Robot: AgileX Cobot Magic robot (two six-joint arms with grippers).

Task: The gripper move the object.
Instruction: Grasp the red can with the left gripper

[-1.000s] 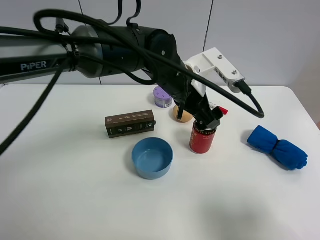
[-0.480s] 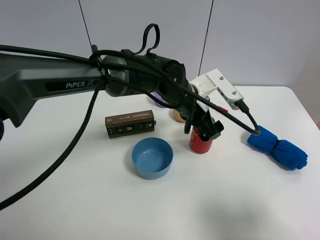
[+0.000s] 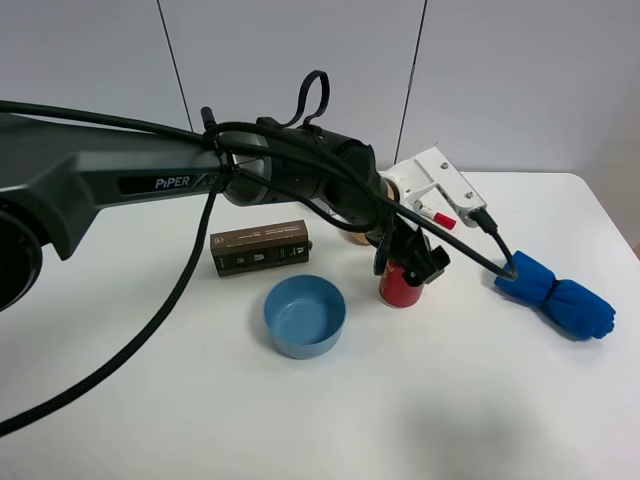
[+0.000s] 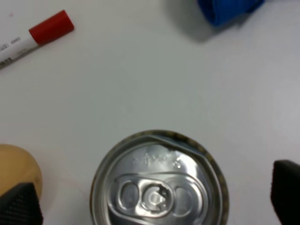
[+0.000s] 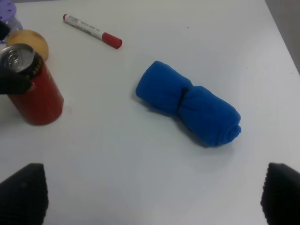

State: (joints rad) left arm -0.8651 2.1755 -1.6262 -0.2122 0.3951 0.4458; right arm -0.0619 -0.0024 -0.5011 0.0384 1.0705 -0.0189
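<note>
I will next pick up the red can by its silver-rimmed top end [image 4: 159, 187] with my left gripper, to move the can over the white table.
The red can [image 3: 402, 287] with a silver top stands upright on the white table [image 3: 150, 400], right of the blue bowl. My left gripper [image 3: 410, 263] has reached across and sits low over the can's top. In the left wrist view the can top [image 4: 159, 187] lies between the two black fingertips [image 4: 18, 206], with a wide gap on each side, so this gripper [image 4: 152, 199] is open. In the right wrist view the can [image 5: 36, 96] shows with a black finger beside its rim. My right gripper [image 5: 152, 194] is open and empty, away from the can.
A blue bowl [image 3: 305, 315] and a brown box [image 3: 259, 247] lie left of the can. A tan ball [image 5: 32, 40], a red-capped marker [image 5: 91, 30] and a purple-lidded tub [image 5: 6, 9] lie behind it. A rolled blue cloth [image 3: 555, 293] lies to its right.
My left arm has come down and forward, and its gripper has sunk from just above the can to around the can's top. The can has not moved.
</note>
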